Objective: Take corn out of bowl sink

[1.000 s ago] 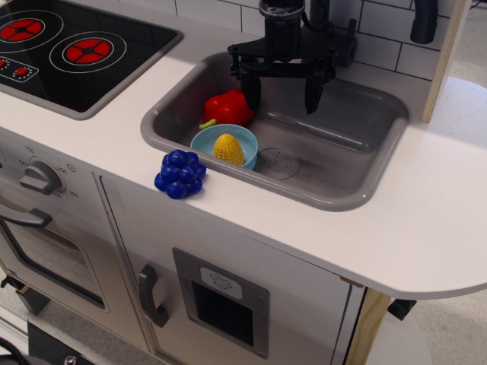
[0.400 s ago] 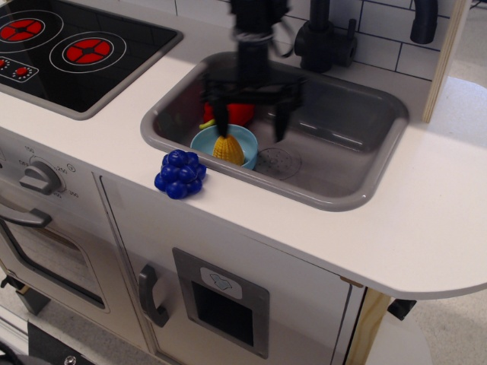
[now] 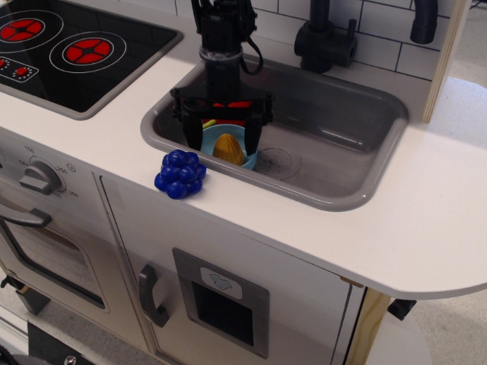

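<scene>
My gripper grips the yellow corn by its tapered end (image 3: pixel 227 142) next, to take the corn out of the light blue bowl.
The yellow corn (image 3: pixel 227 147) lies in the light blue bowl (image 3: pixel 248 160) at the front left of the grey sink (image 3: pixel 335 144). My gripper (image 3: pixel 221 140) hangs straight over the bowl, open, with one finger on each side of the corn and the tips low at the bowl's rim. The corn is in shadow and in full view between the fingers. I cannot tell whether the fingers touch the corn.
A red toy pepper (image 3: pixel 228 106) lies behind the bowl, mostly hidden by the gripper. A blue grape cluster (image 3: pixel 179 174) sits on the white counter at the sink's front left edge. A black faucet (image 3: pixel 326 38) stands behind the sink. The black stovetop (image 3: pixel 68 46) is at the left.
The gripper has moved left and toward the front and has come down from above the sink's back to straddle the corn in the bowl. Corn and bowl have not moved.
</scene>
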Robot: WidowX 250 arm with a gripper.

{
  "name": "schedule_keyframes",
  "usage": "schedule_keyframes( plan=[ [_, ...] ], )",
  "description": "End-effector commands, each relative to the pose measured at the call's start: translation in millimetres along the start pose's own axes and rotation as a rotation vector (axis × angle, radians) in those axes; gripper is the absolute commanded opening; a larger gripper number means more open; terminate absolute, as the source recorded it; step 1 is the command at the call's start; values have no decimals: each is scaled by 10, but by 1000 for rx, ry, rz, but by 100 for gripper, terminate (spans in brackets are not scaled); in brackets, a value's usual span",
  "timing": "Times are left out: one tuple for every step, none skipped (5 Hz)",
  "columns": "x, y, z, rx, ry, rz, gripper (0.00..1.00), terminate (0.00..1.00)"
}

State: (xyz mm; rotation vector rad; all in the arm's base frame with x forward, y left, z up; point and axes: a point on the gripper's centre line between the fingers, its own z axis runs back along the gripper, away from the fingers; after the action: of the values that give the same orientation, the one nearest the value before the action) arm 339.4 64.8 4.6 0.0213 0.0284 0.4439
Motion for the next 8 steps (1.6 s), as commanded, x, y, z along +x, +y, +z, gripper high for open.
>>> schedule_keyframes(
  plan=[
    [68, 20, 315, -32, -142, 17, 100, 0],
    [98, 22, 314, -22, -155, 34, 100, 0],
    [130, 25, 285, -11, -174, 59, 100, 0],
    [139, 21, 261, 6, -185, 63, 100, 0],
    [150, 15, 255, 19, -180, 73, 0, 0],
    [150, 17, 360, 9, -162, 84, 0, 0],
    [152, -10, 564, -23, -143, 107, 0, 0],
    [173, -116, 784, -74, -160, 106, 0, 0]
  ],
)
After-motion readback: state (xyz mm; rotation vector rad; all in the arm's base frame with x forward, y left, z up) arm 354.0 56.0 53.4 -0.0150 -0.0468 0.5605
